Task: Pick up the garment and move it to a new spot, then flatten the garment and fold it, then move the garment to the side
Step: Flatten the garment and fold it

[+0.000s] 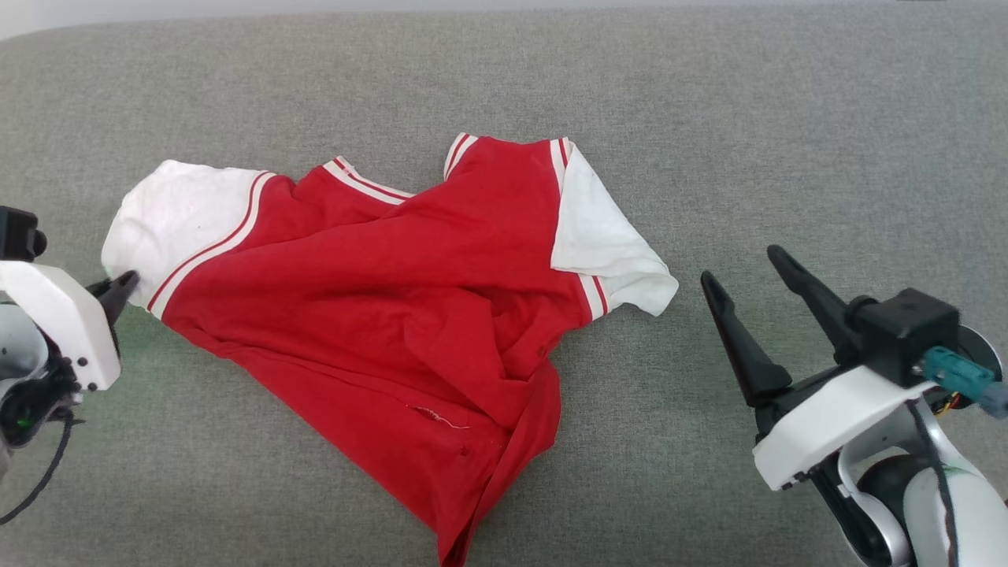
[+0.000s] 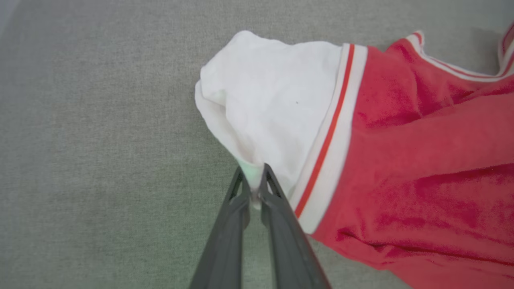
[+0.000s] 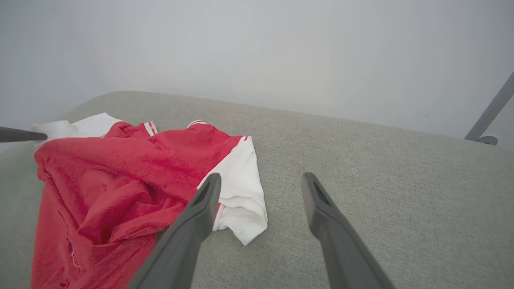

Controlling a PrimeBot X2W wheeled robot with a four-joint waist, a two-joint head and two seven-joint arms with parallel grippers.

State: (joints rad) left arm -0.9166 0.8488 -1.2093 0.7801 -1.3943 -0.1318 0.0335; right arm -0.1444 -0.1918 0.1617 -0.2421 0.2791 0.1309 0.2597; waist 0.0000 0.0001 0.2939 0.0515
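Note:
I should pick up the white sleeve next with my right gripper by its loose outer edge, because the garment's red body lies slack and crumpled.
The garment lies crumpled on the grey cloth surface, red body toward me, one white sleeve at each side. My left gripper sits at the left sleeve's lower edge. In the left wrist view its fingers are shut on a pinch of the white sleeve of the garment. My right gripper stands open to the right of the right sleeve, apart from it. In the right wrist view the right gripper has part of the white sleeve's end in view between its open fingers, and the rest of the garment lies to the left.
The grey padded surface stretches wide behind and to the right of the shirt. A pale wall rises past its far edge, with a grey metal leg at far right. The left gripper's finger pokes in from the left edge.

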